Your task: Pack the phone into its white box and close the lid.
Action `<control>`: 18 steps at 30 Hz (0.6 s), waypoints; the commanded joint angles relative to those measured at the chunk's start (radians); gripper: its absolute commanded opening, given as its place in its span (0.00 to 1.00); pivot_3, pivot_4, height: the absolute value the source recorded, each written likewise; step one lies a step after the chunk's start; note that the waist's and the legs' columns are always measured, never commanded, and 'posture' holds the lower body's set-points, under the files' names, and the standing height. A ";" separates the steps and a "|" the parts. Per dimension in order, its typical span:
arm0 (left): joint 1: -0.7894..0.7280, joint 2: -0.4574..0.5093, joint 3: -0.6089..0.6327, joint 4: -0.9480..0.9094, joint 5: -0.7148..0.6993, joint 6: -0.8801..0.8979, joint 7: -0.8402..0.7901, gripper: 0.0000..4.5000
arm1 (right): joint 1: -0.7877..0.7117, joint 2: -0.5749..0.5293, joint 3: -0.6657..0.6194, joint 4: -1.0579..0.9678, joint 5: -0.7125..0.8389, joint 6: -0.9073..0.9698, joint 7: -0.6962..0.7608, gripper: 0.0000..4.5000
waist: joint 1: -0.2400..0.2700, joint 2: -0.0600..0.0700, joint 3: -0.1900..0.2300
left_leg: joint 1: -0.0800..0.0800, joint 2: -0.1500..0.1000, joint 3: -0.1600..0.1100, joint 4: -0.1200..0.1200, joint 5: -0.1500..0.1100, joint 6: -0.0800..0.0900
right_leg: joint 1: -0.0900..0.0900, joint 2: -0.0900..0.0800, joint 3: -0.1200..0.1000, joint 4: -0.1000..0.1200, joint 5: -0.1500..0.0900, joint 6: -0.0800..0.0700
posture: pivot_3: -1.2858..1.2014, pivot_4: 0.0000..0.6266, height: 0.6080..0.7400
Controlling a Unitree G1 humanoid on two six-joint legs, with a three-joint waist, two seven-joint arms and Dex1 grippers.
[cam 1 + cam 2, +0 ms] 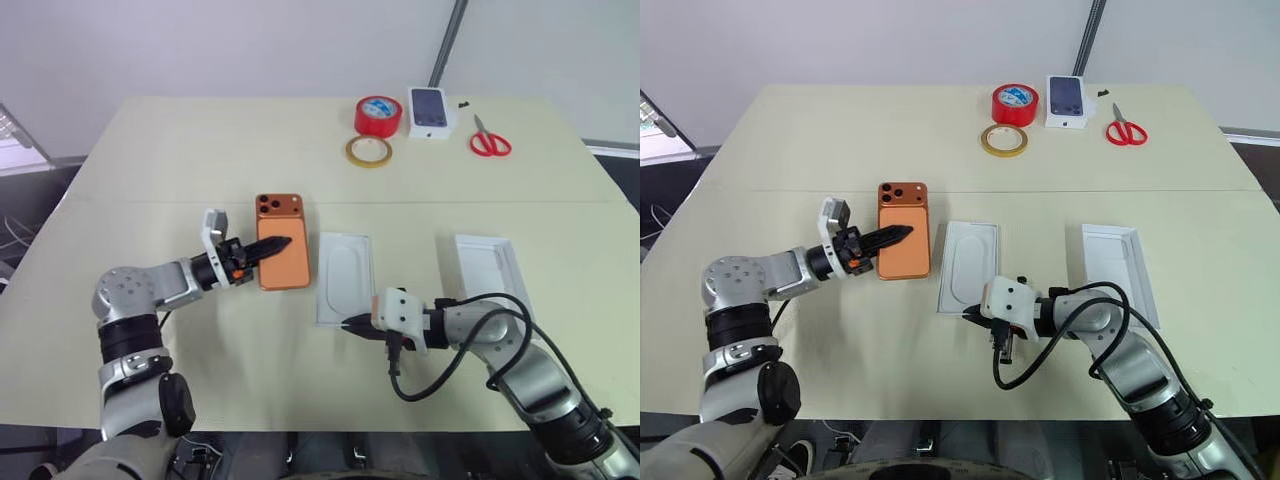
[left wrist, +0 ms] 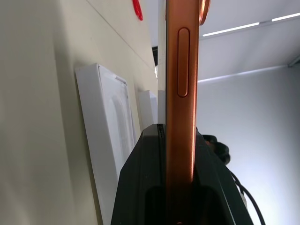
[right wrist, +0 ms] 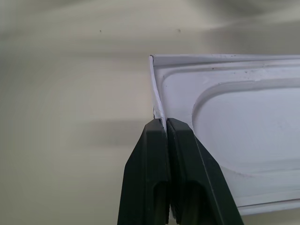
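Note:
The orange phone hangs beside the white box (image 1: pixel 345 277), short of its hollow; my left gripper must move it about 9 cm across, over the hollow, and about 2 cm down before releasing.
The orange phone (image 1: pixel 291 266) is held flat above the table, back up, camera bump at its far end, just left of the white box (image 1: pixel 345 277). My left gripper (image 1: pixel 280 242) is shut on the phone's left long edge; the left wrist view shows the phone (image 2: pixel 180 93) edge-on between the black fingers, apart from the tabletop. The white box is a shallow tray with a thin rim and a phone-shaped recess in its floor. My right gripper (image 1: pixel 348 323) is shut on the box's thin rim (image 3: pixel 158 101) at the middle of its near short side. The lid (image 1: pixel 490 268), a white shell, rests open side up to the right.
At the far edge of the cream table (image 1: pixel 200 160) stand a red tape roll (image 1: pixel 378 115), a yellowish tape ring (image 1: pixel 368 151), a small white box printed with a dark phone (image 1: pixel 431 110) and red scissors (image 1: pixel 490 140). A black cable (image 1: pixel 440 375) loops along my right forearm.

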 commanded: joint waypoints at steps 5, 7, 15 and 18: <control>-0.013 -0.004 -0.042 -0.031 -0.026 -0.012 -0.014 0.00 | 0.009 -0.080 -0.060 -0.057 0.079 -0.049 0.067 0.55 | 0.000 0.000 0.000 | 0.000 0.000 0.000 0.000 0.000 0.000 | 0.000 0.000 0.000 0.000 0.000 0.000 | 0.52 0.24 1.00; -0.012 -0.018 -0.056 -0.035 -0.025 -0.018 -0.011 0.00 | 0.002 -0.087 -0.162 -0.067 0.179 -0.027 0.082 0.55 | -0.001 0.000 0.000 | 0.000 0.000 0.000 0.000 0.000 0.000 | 0.000 0.000 0.000 0.000 0.000 0.000 | 0.52 0.24 1.00; -0.003 -0.123 -0.101 -0.055 -0.027 -0.019 0.028 0.00 | -0.050 -0.156 -0.323 0.179 0.193 -0.098 0.075 0.55 | 0.002 -0.001 0.001 | 0.000 0.000 0.000 0.001 0.000 0.001 | 0.001 0.000 0.000 -0.001 0.000 0.000 | 0.52 0.24 1.00; -0.008 -0.168 -0.145 -0.052 -0.008 -0.037 0.038 0.00 | -0.052 -0.149 -0.296 0.198 0.172 -0.127 0.071 0.55 | 0.001 -0.001 0.001 | 0.000 0.000 0.000 0.000 0.000 0.000 | 0.000 0.001 0.000 0.000 0.000 0.000 | 0.52 0.24 1.00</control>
